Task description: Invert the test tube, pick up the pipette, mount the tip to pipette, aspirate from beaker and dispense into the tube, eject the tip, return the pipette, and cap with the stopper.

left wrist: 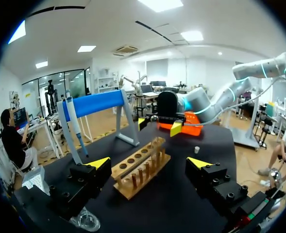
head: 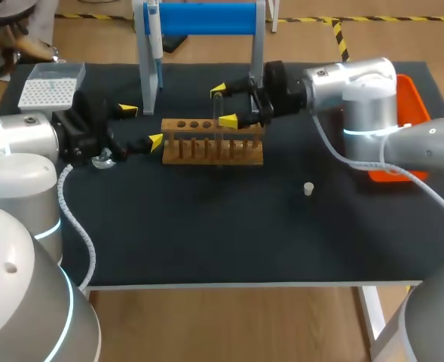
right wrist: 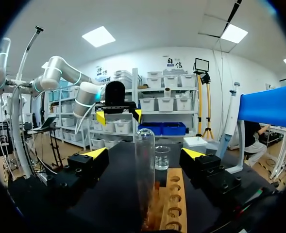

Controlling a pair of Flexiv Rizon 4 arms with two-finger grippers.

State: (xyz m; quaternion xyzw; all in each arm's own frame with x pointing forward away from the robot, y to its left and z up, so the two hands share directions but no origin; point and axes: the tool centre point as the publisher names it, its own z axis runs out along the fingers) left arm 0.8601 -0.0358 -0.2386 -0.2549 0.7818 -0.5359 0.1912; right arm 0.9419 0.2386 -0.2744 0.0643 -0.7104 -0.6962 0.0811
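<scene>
The test tube stands upside down over one of the wooden rack's (head: pixel 212 142) pegs. My right gripper should next grab the tube by its exposed upper end (head: pixel 218 102) to invert it.
A clear test tube (right wrist: pixel 145 170) stands in the wooden rack (head: pixel 212 142) with its rounded end up. My right gripper (right wrist: pixel 144 154) is open around it, a yellow-tipped finger on each side and a gap to both. From the head view, the right gripper (head: pixel 224 105) hangs over the middle of the rack. My left gripper (head: pixel 141 126) is open and empty just left of the rack (left wrist: pixel 140 167). The pipette (head: pixel 154 38) hangs on the blue stand behind. The beaker (head: pixel 103 158) sits under the left wrist. A small white stopper (head: pixel 308 188) lies right of the rack.
A tip box (head: pixel 50 87) stands at the far left corner. An orange tray (head: pixel 406 105) lies at the right edge behind my right arm. The blue stand's legs (head: pixel 148 83) rise just behind the rack.
</scene>
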